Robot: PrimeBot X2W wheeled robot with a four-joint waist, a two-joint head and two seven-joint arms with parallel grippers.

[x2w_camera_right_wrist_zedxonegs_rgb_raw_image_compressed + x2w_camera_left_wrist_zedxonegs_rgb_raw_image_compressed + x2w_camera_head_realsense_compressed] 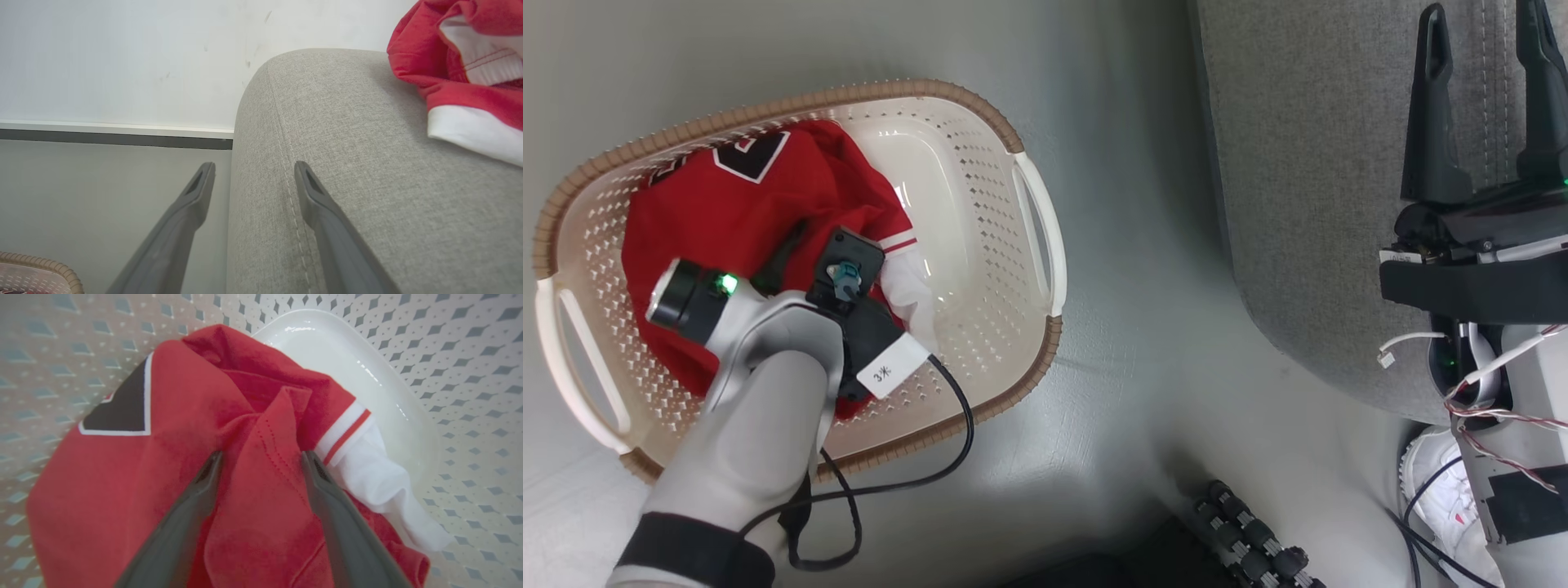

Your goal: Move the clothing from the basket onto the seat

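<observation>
I should next pinch a stitched fold (269, 460) with my left gripper, because it stands up while the rest of the red garment is slack in the basket. Then the garment can move onto the seat.
The cream basket (980, 114) with a brown rim stands on the floor at the left. Inside lies the red clothing (727, 204), a jersey with a black, white-edged print and a white sleeve (384, 473). My left arm (768, 384) reaches down into the basket. In the left wrist view my left gripper (261, 459) is open, its fingers pressed into the jersey (184, 416) with a raised fold between them. My right gripper (1482, 20) hangs open over the grey seat (1307, 204). Another red garment with white trim (461, 61) lies on the seat (347, 163).
Grey floor separates basket and seat. A black ribbed roller part (1250, 531) lies at the bottom middle, and a white shoe (1437, 490) is at the bottom right. A black cable (964, 416) loops over the basket's near rim. A white wall (122, 61) rises behind.
</observation>
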